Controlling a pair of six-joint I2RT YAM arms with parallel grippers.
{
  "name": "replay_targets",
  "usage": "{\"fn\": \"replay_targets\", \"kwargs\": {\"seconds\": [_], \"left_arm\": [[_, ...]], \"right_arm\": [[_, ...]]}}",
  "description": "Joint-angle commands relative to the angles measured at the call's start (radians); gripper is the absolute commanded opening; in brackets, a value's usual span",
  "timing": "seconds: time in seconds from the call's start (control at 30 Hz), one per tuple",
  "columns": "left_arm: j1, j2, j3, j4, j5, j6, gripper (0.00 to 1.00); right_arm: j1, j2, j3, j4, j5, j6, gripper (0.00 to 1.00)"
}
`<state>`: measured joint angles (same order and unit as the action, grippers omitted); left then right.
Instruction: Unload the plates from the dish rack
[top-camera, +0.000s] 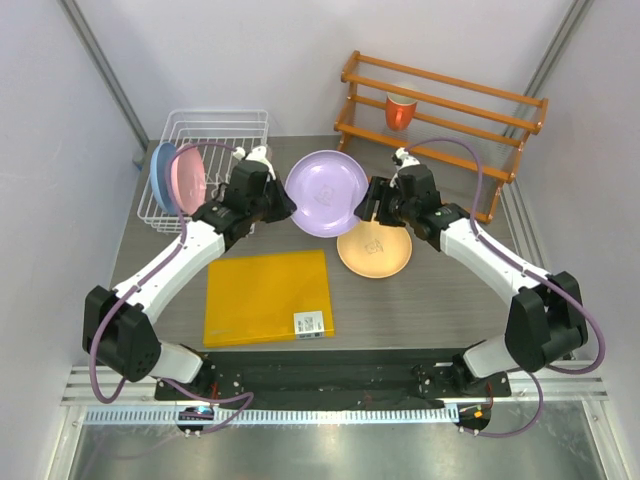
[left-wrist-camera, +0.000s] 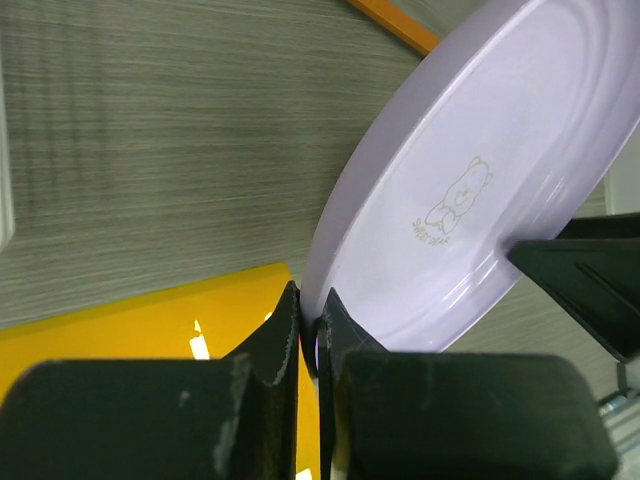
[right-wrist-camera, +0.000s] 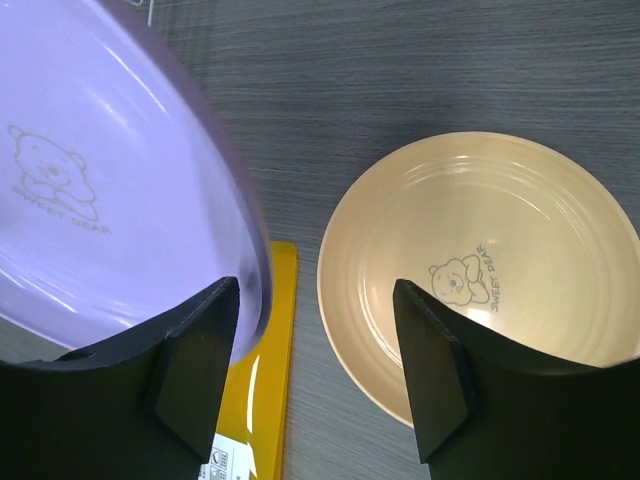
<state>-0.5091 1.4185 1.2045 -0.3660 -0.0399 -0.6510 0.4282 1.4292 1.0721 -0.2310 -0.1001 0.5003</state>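
Note:
My right gripper should grab the lilac plate's free rim (top-camera: 365, 191) next, opposite my left gripper, to carry the plate over and stack it on the orange-yellow plate (top-camera: 374, 250).
My left gripper (top-camera: 283, 203) is shut on the left rim of the lilac plate (top-camera: 326, 192) and holds it tilted above the table; the pinch shows in the left wrist view (left-wrist-camera: 310, 318). My right gripper (top-camera: 368, 203) is open, its jaws astride the plate's right rim (right-wrist-camera: 120, 180) without closing. The orange-yellow plate (top-camera: 374, 250) lies flat on the table below it, also in the right wrist view (right-wrist-camera: 480, 275). The pink plate (top-camera: 190, 178) and light blue plate (top-camera: 160, 175) stand in the white wire dish rack (top-camera: 215, 125) at the back left.
A square yellow-orange mat (top-camera: 266, 297) lies on the table in front of the plates. An orange wooden shelf rack (top-camera: 440, 125) with a red cup (top-camera: 401, 111) stands at the back right.

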Motion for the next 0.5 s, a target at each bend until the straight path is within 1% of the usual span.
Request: {"fn": "replay_targets", "kwargs": {"seconds": [0.0, 0.03, 0.07, 0.1, 0.17, 0.2, 0.23, 0.27, 0.3, 0.33, 0.37, 0.4, 0.43, 0.47], "left_arm": [[-0.016, -0.012, -0.017, 0.114, 0.106, -0.033, 0.00], [-0.016, -0.012, -0.020, 0.121, 0.121, -0.039, 0.00], [-0.017, -0.012, -0.029, 0.130, 0.123, -0.047, 0.00], [-0.017, -0.015, -0.034, 0.133, 0.124, -0.047, 0.00], [-0.017, -0.019, -0.045, 0.137, 0.118, -0.047, 0.00], [-0.017, -0.023, -0.048, 0.137, 0.106, -0.048, 0.00], [-0.017, -0.026, -0.054, 0.137, 0.091, -0.047, 0.01], [-0.017, -0.033, -0.056, 0.134, 0.063, -0.038, 0.07], [-0.017, -0.038, -0.057, 0.131, 0.049, -0.027, 0.16], [-0.017, -0.041, -0.053, 0.122, 0.011, -0.018, 0.46], [-0.017, -0.041, -0.048, 0.095, -0.052, -0.007, 0.58], [-0.017, -0.044, -0.043, 0.079, -0.081, 0.023, 0.70], [-0.017, -0.044, -0.033, 0.049, -0.118, 0.037, 0.74], [-0.017, -0.046, -0.028, 0.035, -0.193, 0.054, 0.80]], "right_arm": [[0.006, 0.034, 0.055, 0.051, -0.023, -0.005, 0.67], [0.006, 0.042, 0.060, 0.053, -0.026, -0.008, 0.65], [0.006, 0.049, 0.069, 0.052, -0.030, -0.011, 0.58], [0.006, 0.059, 0.072, 0.055, -0.039, -0.012, 0.37], [0.006, 0.065, 0.080, 0.053, -0.039, -0.013, 0.11], [0.006, 0.065, 0.080, 0.055, -0.033, -0.009, 0.01], [0.006, 0.060, 0.078, 0.052, -0.030, -0.012, 0.01], [0.006, 0.053, 0.075, 0.047, -0.021, -0.012, 0.01], [0.004, 0.045, 0.072, 0.030, -0.006, -0.012, 0.01], [0.006, 0.030, 0.069, 0.016, 0.043, -0.012, 0.01], [0.004, 0.021, 0.063, 0.000, 0.071, -0.011, 0.01], [0.001, 0.013, 0.057, -0.034, 0.095, -0.011, 0.01], [-0.005, -0.004, 0.052, -0.050, 0.152, -0.009, 0.01], [-0.011, -0.012, 0.033, -0.073, 0.160, -0.003, 0.01]]}}
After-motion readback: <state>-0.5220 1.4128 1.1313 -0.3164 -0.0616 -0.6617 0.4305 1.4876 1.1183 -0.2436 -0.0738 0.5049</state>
